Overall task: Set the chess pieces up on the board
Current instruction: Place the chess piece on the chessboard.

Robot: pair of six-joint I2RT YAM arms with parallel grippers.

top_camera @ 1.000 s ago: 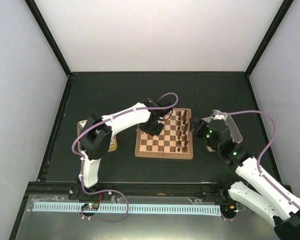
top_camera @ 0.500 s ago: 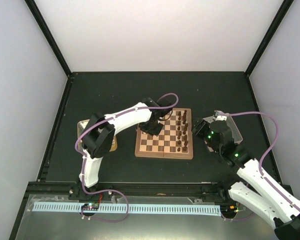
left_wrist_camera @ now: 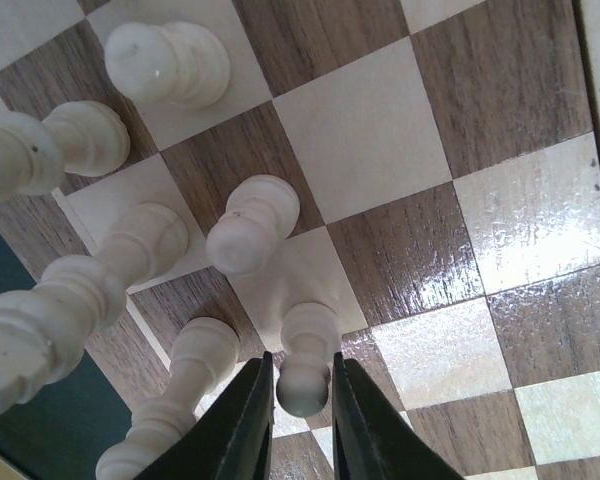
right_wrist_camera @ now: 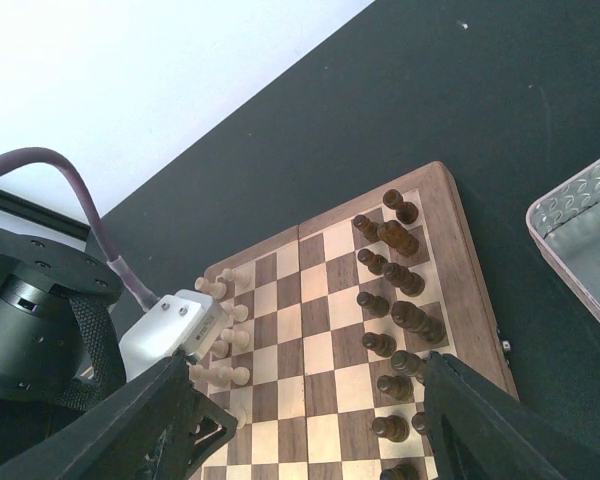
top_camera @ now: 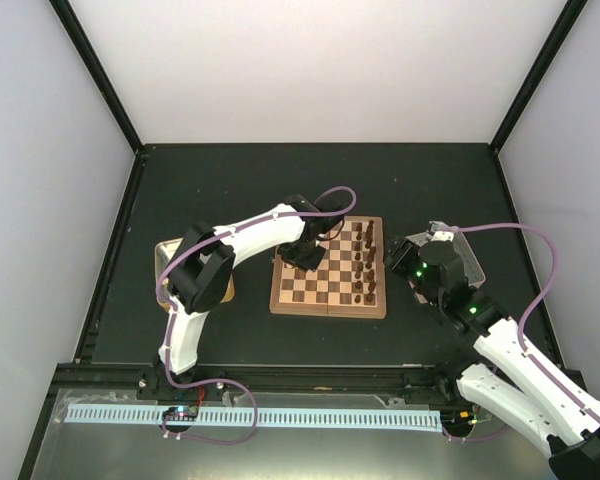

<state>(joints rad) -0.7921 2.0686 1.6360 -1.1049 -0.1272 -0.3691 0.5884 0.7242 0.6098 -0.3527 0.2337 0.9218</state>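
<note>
The cream pawn stands on its light square and would remain standing, so it is time for my left gripper to open now.
The board [top_camera: 320, 296] lies in the middle of the table. Dark brown pieces [top_camera: 364, 264] stand in two columns along its right side, also in the right wrist view [right_wrist_camera: 395, 300]. Cream pieces [left_wrist_camera: 250, 225] stand along its left side. My left gripper [left_wrist_camera: 303, 395] is low over the board's left side [top_camera: 305, 258], its jaws closed round the head of a cream pawn [left_wrist_camera: 305, 365] that stands on a light square. My right gripper [right_wrist_camera: 310, 440] is partly open and empty, hovering off the board's right edge [top_camera: 400, 258].
A silver-grey tray [top_camera: 470, 262] sits right of the board, under my right arm, and shows in the right wrist view [right_wrist_camera: 580, 235]. A gold-tan tin [top_camera: 160, 258] sits at the left, partly hidden by my left arm. White walls bound the table.
My right gripper drew back to the right, away from the board's edge, then held still. My left arm's elbow shifted slightly; its gripper stayed over the board's left side.
</note>
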